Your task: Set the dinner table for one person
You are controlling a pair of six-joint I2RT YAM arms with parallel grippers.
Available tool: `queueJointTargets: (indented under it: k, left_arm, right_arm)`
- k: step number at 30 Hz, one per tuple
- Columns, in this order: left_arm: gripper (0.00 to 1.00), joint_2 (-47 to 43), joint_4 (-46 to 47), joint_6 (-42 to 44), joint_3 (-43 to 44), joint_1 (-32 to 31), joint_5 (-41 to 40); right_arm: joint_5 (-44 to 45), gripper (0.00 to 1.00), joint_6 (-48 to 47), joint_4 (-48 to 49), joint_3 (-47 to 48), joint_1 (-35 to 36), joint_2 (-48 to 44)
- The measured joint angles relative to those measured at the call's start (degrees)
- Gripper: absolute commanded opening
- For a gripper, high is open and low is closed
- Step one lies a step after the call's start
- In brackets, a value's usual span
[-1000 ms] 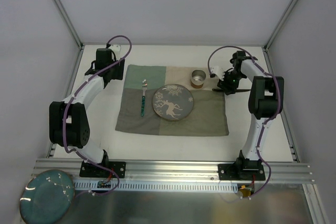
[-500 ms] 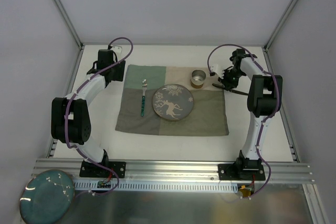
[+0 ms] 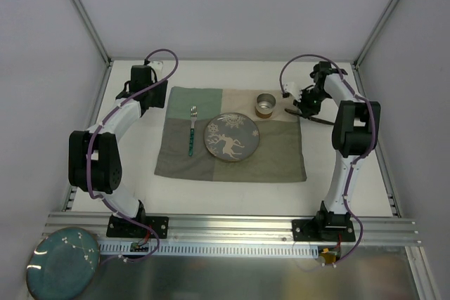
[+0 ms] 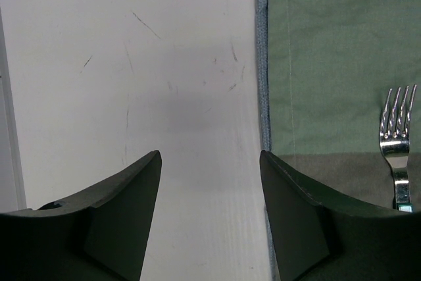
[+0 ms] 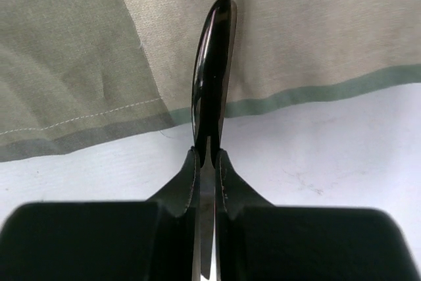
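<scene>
The knife (image 3: pixel 316 119) (image 5: pixel 212 64) would come up with my right gripper if I lifted it now, because its fingers are closed on the metal blade just behind the black handle.
My right gripper (image 5: pixel 207 156) is shut on a knife (image 5: pixel 212 64). It grips the metal blade, and the black handle sticks out forward over the edge of the green-and-beige cloth mat (image 5: pixel 79 64). From above, this gripper (image 3: pixel 307 103) sits at the mat's (image 3: pixel 232 163) back right corner with the knife (image 3: pixel 316 119) under it. A fork (image 3: pixel 192 130) and a deer-patterned plate (image 3: pixel 231 138) lie on the mat. My left gripper (image 4: pixel 209 215) is open and holds nothing, over the white dinner table (image 4: pixel 131 64) just left of the mat, with the fork (image 4: pixel 396 136) to its right.
A small round metal cup (image 3: pixel 266 104) stands on the mat's back edge, close to my right gripper. A teal plate (image 3: pixel 62 266) rests off the table at the near left. Aluminium frame bars (image 3: pixel 88 114) and white walls border the table.
My right gripper has shut on the knife and shifted slightly toward the back. The left arm has barely moved.
</scene>
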Motion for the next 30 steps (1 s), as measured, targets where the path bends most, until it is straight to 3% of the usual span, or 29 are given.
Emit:
queueJointTargets:
  k: [11,18,23,30]
  left_arm:
    - [0.62,0.0,0.2,0.0,0.9,0.0,0.3]
    - [0.63,-0.2,0.4,0.7,1.0,0.0,0.4]
    - [0.63,-0.8,0.4,2.2,1.3,0.0,0.3]
    - [0.63,-2.0,0.4,4.2,1.3,0.0,0.3]
  right_arm:
    - [0.3,0.0,-0.5,-2.5,3.7,2.9,-11.3]
    - [3.5,0.0,-7.5,-2.4,-3.9,9.5,-22.0]
    - [6.8,0.0,-15.4,-2.3,-9.1,15.1,-22.7]
    - [14.2,0.0,-19.8,-1.6,-16.0,17.5,-23.2]
